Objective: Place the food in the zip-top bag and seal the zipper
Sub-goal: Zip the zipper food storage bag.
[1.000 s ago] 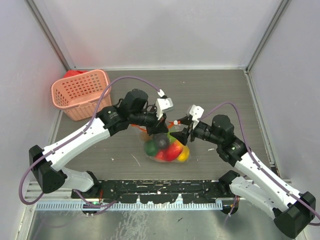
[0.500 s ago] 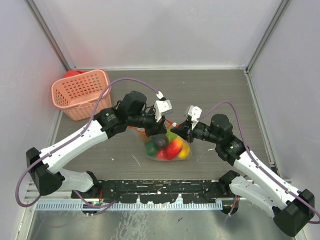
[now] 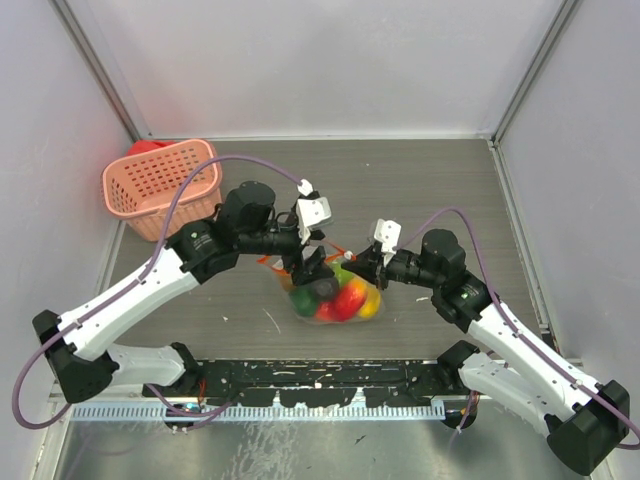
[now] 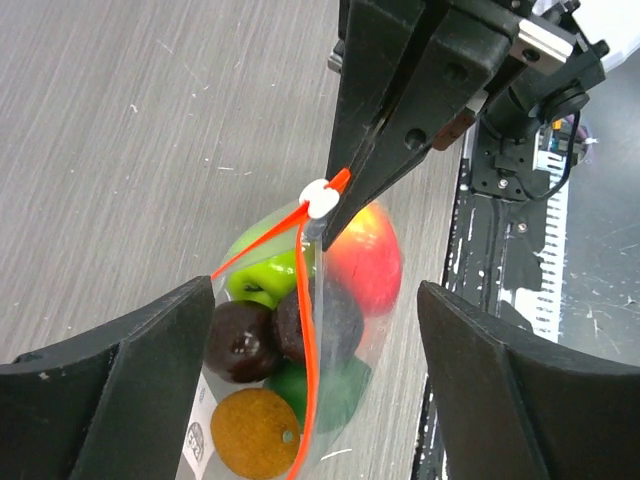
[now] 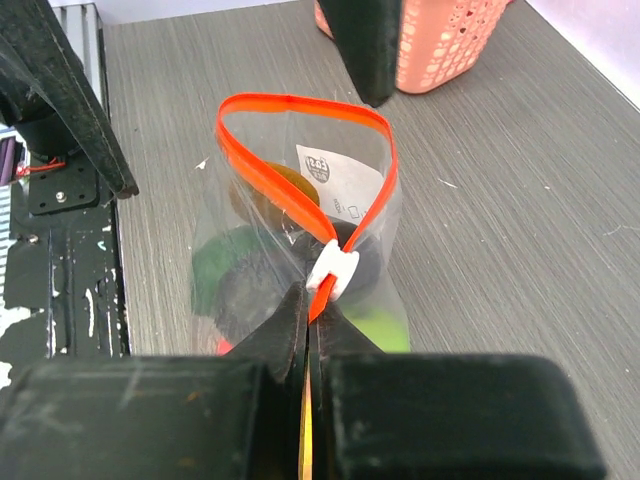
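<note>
My left fingers are on either side of the loop (image 4: 308, 340), short of the slider. My left gripper needs to move about 4 cm to the right, toward the white slider (image 4: 320, 197), and about 3 cm down before it closes.
The zip-top bag (image 3: 335, 295) lies mid-table holding the food: a green apple (image 4: 255, 275), a red fruit (image 4: 365, 265), a dark purple piece (image 4: 235, 340) and an orange round one (image 4: 250, 435). My left gripper (image 4: 315, 300) is open, its fingers (image 4: 110, 390) standing wide on both sides of the bag without touching it. My right gripper (image 5: 310, 300) is shut on the zipper (image 5: 270, 175), right beside the white slider (image 5: 333, 270). Past the slider the red-orange strip gapes in an open loop. From above, the left gripper (image 3: 308, 270) and the right gripper (image 3: 358, 265) face each other over the bag.
A pink lattice basket (image 3: 160, 185) stands at the back left with something red behind it. The table (image 3: 450, 190) is dark grey wood grain, walled by white panels. A black rail (image 3: 320, 375) runs along the near edge between the arm bases.
My left gripper has opened, let go of the bag and drawn back a little to the left. My right gripper has closed on the zipper strip by the slider.
</note>
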You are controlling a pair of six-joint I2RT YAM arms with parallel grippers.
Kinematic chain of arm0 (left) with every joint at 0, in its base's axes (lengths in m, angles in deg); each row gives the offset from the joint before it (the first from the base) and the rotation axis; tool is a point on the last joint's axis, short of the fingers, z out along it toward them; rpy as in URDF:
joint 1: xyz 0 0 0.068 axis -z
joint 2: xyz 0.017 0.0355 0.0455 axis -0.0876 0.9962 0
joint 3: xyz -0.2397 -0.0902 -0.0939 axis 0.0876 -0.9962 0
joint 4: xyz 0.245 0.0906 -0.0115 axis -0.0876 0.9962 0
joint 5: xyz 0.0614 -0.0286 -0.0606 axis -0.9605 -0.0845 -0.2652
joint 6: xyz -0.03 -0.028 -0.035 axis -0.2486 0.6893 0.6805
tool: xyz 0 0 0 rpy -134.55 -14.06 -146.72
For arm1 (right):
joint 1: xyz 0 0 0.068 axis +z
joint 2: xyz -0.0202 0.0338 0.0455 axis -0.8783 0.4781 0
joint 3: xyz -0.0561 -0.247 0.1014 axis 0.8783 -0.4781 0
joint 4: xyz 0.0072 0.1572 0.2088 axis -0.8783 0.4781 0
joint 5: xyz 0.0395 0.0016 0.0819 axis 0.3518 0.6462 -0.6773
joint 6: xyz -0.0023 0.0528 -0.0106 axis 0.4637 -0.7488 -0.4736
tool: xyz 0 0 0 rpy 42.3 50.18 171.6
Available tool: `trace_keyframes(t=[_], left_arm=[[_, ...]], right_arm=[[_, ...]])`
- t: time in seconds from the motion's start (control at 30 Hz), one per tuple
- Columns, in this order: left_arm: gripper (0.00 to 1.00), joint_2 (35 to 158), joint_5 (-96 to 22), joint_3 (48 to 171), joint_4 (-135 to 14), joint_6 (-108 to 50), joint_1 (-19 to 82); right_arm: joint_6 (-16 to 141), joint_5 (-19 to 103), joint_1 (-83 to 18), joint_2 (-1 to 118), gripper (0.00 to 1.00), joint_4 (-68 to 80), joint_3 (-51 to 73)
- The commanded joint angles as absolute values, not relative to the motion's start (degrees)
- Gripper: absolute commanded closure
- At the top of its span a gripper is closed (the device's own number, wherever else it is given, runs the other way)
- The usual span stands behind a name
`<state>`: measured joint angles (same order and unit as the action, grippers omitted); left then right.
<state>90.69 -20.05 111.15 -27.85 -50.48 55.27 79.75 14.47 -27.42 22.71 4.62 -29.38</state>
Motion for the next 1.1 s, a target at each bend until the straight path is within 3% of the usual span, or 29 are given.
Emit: trace_keyframes(t=[0.0, 0.2, 0.5, 0.9, 1.07], left_arm=[[0.15, 92.9, -15.3, 114.9, -29.9, -55.1, 55.5], [0.16, 97.3, -7.9, 118.1, -26.9, -61.1, 55.3], [0.27, 101.4, -0.7, 121.3, -24.4, -65.3, 55.3], [0.58, 105.0, 1.1, 123.5, -20.4, -66.3, 55.2], [0.78, 104.5, 0.3, 122.9, -19.9, -66.2, 55.2]], right_arm=[[84.5, 10.5, -27.6, 21.9, 0.99, 4.5, -27.4], [88.4, 9.0, -27.6, 21.8, 0.99, 6.3, -26.5], [90.4, 6.9, -27.6, 23.5, 0.99, 7.3, -25.2], [90.5, 7.8, -27.6, 23.6, 0.99, 7.2, -25.2], [90.2, 8.3, -27.6, 23.6, 0.99, 7.2, -25.4]])
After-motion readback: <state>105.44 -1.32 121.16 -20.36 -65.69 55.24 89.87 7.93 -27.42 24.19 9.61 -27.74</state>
